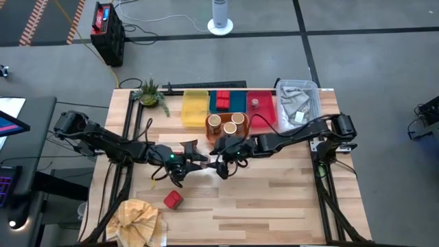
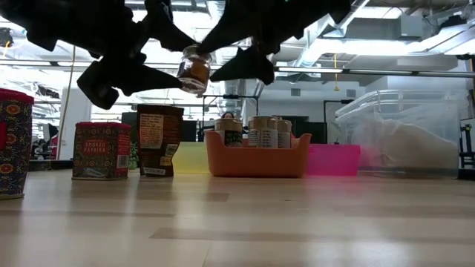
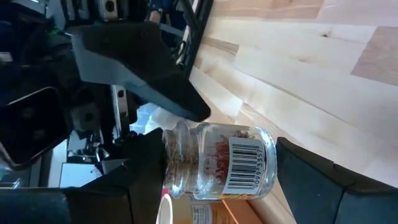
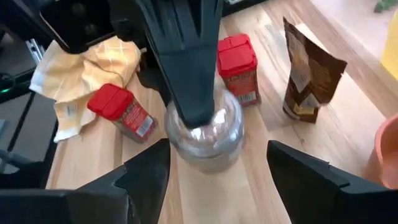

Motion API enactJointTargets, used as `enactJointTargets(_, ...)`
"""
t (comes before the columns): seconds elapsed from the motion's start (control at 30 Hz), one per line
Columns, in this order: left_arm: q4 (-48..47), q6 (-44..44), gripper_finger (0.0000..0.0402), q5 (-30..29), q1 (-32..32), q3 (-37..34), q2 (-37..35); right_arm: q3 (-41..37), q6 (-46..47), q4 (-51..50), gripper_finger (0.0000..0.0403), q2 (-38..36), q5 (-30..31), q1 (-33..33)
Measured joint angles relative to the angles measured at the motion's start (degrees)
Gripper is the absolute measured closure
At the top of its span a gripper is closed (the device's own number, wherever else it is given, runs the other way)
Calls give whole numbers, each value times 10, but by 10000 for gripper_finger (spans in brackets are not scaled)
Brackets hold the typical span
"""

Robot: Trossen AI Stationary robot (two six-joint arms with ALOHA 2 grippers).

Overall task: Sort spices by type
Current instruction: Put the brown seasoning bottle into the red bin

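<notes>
My right gripper needs to move about 4 cm across toward the glass jar (image 4: 205, 130) and about 3 cm down before it closes on the jar, because the jar is still beyond my right gripper's fingers.
A small clear glass spice jar (image 2: 194, 72) with orange-red threads and a barcode label hangs in the air above the table's middle. My left gripper (image 3: 214, 168) is shut on it. My right gripper (image 4: 217, 162) is open, slanting down from above towards the jar; I cannot tell whether either finger touches it. On the table stand two red tins (image 2: 102, 150) (image 2: 11, 144) and a dark brown pouch (image 2: 159, 139). Tan round jars (image 1: 226, 123) sit in the orange tray (image 1: 209, 132), and red tins (image 1: 222, 101) in the blue tray. My left gripper holds the glass jar end to end, pinched between its two fingers. One finger (image 3: 140, 180) is at the neck end (image 3: 177, 155) and the other (image 3: 311, 180) at the base (image 3: 270, 162). The jar is lifted clear and stands roughly upright. The upper finger (image 4: 186, 74) covers its top.
Yellow (image 1: 195, 108), blue, red (image 1: 260, 113) and orange trays line the far side, next to a clear bin (image 1: 300, 103) and a small plant (image 1: 151, 92). A tan cloth (image 1: 137, 219) and a red tin (image 1: 172, 199) lie near the front left. Bare wood stretches along the near right.
</notes>
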Motion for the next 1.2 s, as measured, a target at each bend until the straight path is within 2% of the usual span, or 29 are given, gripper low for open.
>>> enactJointTargets(0.3, -8, -1, 140, -2, 0, 0, 0, 58, -41, -7, 110, 63, -3, 0)
enactJointTargets(0.57, -54, -10, 140, -2, 0, 0, 0, 131, -40, -115, 110, 79, -11, -9)
enactJointTargets(0.8, -44, -10, 140, 3, 0, 0, 0, 136, -25, -121, 110, 91, -48, -19)
enactJointTargets(1.2, -47, -35, 140, 15, 0, 0, 0, 135, -24, -112, 113, 111, -50, -19)
